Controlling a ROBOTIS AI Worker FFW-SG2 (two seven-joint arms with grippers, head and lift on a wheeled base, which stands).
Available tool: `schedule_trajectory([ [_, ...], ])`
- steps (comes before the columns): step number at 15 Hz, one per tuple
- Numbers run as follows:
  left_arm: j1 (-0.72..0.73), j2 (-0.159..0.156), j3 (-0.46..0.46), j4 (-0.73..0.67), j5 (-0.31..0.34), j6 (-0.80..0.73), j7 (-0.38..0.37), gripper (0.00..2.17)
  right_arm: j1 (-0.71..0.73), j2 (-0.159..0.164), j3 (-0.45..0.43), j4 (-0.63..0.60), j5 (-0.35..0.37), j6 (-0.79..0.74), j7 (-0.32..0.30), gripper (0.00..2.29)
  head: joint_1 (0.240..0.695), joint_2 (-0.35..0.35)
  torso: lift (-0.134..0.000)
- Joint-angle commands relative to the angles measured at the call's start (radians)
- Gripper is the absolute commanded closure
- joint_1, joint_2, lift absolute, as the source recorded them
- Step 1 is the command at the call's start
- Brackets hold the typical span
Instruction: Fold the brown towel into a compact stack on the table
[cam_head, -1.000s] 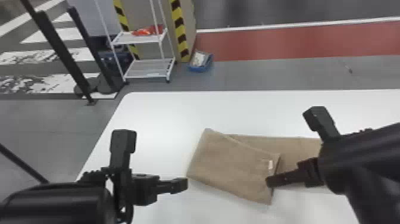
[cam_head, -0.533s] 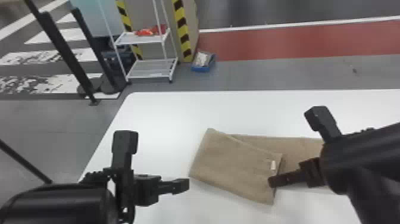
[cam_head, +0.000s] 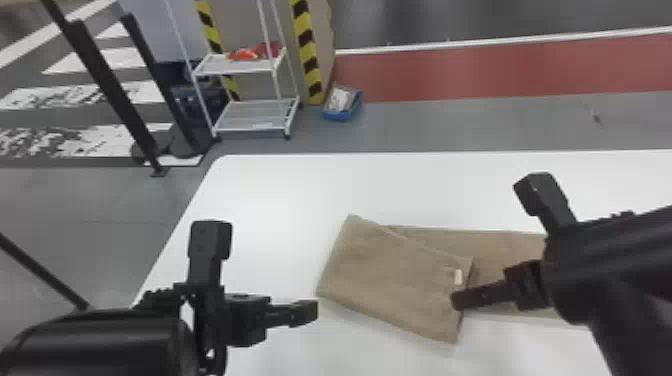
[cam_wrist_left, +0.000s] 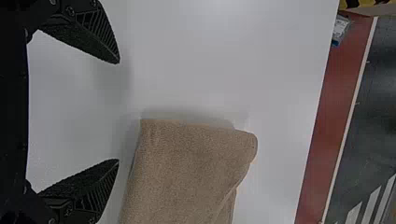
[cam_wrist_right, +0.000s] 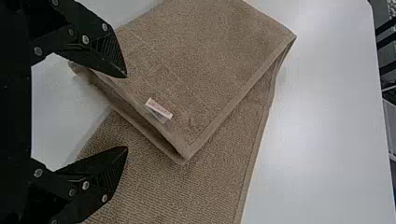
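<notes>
I should next pick up the towel's flap by its tagged edge (cam_head: 459, 282) with my right gripper to fold the towel, since the flap lies loose over the long flat layer (cam_head: 505, 247).
The brown towel (cam_head: 390, 275) lies on the white table, its left part folded over at an angle on the long layer that extends right. My left gripper (cam_head: 257, 275) is left of the folded edge, fingers wide apart. In the left wrist view the left gripper (cam_wrist_left: 117, 111) has nothing between its tips, beside the towel (cam_wrist_left: 187, 168). My right gripper (cam_head: 500, 245) is over the towel's right part, one finger by the flap's tagged edge. Seen from the right wrist, the right gripper (cam_wrist_right: 126, 112) is open around that edge, near the white tag (cam_wrist_right: 159, 108) on the towel (cam_wrist_right: 201, 60).
The table's far edge (cam_head: 400, 154) runs behind the towel, with bare surface (cam_head: 380, 185) between them. Beyond it on the floor stand a white shelf rack (cam_head: 255, 125), a blue bin (cam_head: 342, 104) and black posts (cam_head: 110, 92).
</notes>
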Motion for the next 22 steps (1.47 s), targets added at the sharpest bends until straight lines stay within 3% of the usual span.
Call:
schedule_trajectory([
  [1,0.000,-0.006,0.001,0.000,0.000,0.000,0.000,0.14,-0.003,0.001,0.003,-0.005,0.001,0.014,-0.006,0.40,0.695,0.211,-0.124],
  [4,0.003,-0.006,0.001,0.001,0.000,0.000,0.000,0.14,-0.004,0.001,0.011,0.003,0.005,0.014,-0.015,0.41,0.695,0.211,-0.124],
  [5,0.003,-0.006,0.001,0.003,0.000,-0.003,0.000,0.14,-0.004,0.001,0.013,0.004,0.001,0.014,-0.020,0.53,0.695,0.211,-0.124],
  [14,0.003,-0.006,0.004,0.006,0.000,-0.006,0.000,0.14,-0.008,0.001,0.013,0.013,-0.006,0.014,-0.066,0.59,0.695,0.205,-0.124],
  [22,0.008,-0.006,0.012,0.003,0.000,-0.006,-0.005,0.14,0.014,0.001,-0.001,-0.014,-0.074,0.014,-0.116,0.59,0.695,0.206,-0.124],
])
